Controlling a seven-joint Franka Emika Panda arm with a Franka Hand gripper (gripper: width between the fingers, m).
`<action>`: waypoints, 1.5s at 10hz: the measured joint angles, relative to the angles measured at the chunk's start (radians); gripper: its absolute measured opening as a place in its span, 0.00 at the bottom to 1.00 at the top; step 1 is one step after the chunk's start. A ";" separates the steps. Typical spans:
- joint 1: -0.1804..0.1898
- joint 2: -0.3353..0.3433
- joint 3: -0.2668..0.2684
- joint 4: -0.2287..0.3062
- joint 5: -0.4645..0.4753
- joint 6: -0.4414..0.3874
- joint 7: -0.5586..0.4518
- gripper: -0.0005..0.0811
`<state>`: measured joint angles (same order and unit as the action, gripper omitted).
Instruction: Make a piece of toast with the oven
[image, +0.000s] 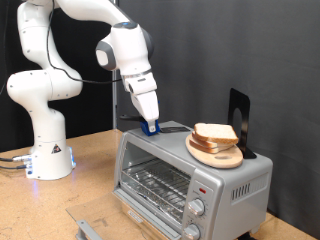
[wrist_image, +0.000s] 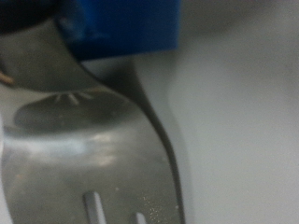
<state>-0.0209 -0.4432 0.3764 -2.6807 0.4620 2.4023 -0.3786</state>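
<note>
My blue finger is beside the spatula's handle (wrist_image: 26, 13), level with the neck of the spatula's blade. My gripper should close now, as it would hold the spatula.
The silver-grey oven (image: 190, 180) stands at the exterior view's lower middle, with its wire rack (image: 155, 185) showing through the front and two knobs (image: 200, 208) at its right. My gripper (image: 150, 127) points down with its blue fingertips (wrist_image: 126, 28) on the oven's top, at its left rear. A flat metal spatula blade with slots (wrist_image: 93, 149) lies right under the fingers in the blurred wrist view, and it also shows in the exterior view (image: 175, 128). A pile of bread slices (image: 215, 135) rests on a wooden plate (image: 215, 156) on the oven's top. No single piece of toast shows apart from the pile.
A black upright stand (image: 240, 118) is behind the bread pile. The robot's white base (image: 45, 155) stands on the wooden table at the exterior view's left. A flat grey panel (image: 90, 225) lies low in front of the oven. A black curtain forms the backdrop.
</note>
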 joint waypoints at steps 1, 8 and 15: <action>0.000 0.002 0.003 -0.001 0.000 0.000 0.000 0.84; 0.017 0.002 0.012 -0.011 0.020 0.004 0.000 0.53; 0.026 -0.021 0.030 -0.013 0.070 -0.001 0.011 0.44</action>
<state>0.0050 -0.4647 0.4060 -2.6941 0.5317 2.4014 -0.3678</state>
